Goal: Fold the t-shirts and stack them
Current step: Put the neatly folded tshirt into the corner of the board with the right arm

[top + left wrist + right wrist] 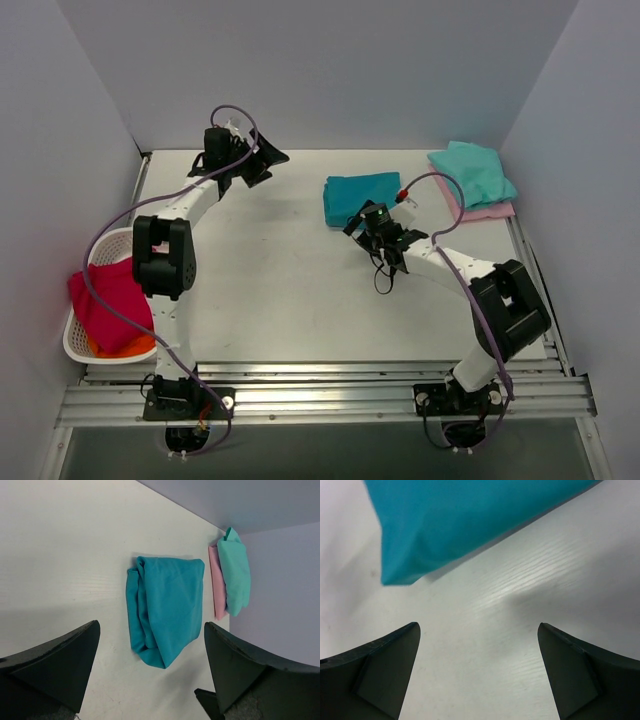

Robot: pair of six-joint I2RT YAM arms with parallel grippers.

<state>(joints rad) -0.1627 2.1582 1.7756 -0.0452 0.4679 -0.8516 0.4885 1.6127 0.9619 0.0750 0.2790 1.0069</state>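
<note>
My right gripper grabs the teal-blue t-shirt's near corner next, on the mint-green t-shirt's side, to lay the teal-blue t-shirt flat again for stacking.
A folded deep teal-blue t-shirt lies on the table at centre back; it also shows in the left wrist view and the right wrist view. A folded mint-green t-shirt lies on a folded pale pink t-shirt at the back right; both show in the left wrist view, mint-green t-shirt over pink t-shirt. My left gripper is open and empty at the back left. My right gripper is open and empty just in front of the teal shirt's near edge.
A white lattice basket at the left table edge holds a magenta cloth over something orange. Grey walls close in the back and both sides. A metal rail runs along the near edge.
</note>
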